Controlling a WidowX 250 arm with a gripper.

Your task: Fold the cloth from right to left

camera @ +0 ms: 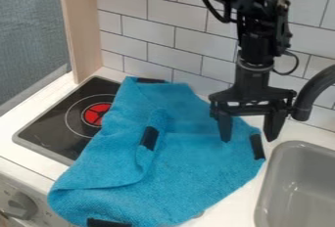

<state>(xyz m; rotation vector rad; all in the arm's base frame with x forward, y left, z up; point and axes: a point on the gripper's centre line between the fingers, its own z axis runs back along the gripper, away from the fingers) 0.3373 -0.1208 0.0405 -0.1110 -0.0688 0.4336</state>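
The gripper grabs the blue cloth by its corner with the black patch next, to fold the cloth across the counter.
The blue cloth (190, 167) lies across the counter between the stove and the sink, its left part over the stove's right side. A fold runs through its left half, and black patches show near its corners and at the middle. My gripper (249, 135) hangs over the cloth's right part, near its right corner with a black patch. Its two fingers point down and stand wide apart, the left one over the blue fabric, the right one beside the cloth's right edge. Nothing is held between them.
The stove's black top (49, 118) with a red burner is at the left. A grey sink (298, 187) takes the lower right, and a dark faucet (317, 89) curves in close to the gripper's right side. A white tiled wall (150, 30) stands behind.
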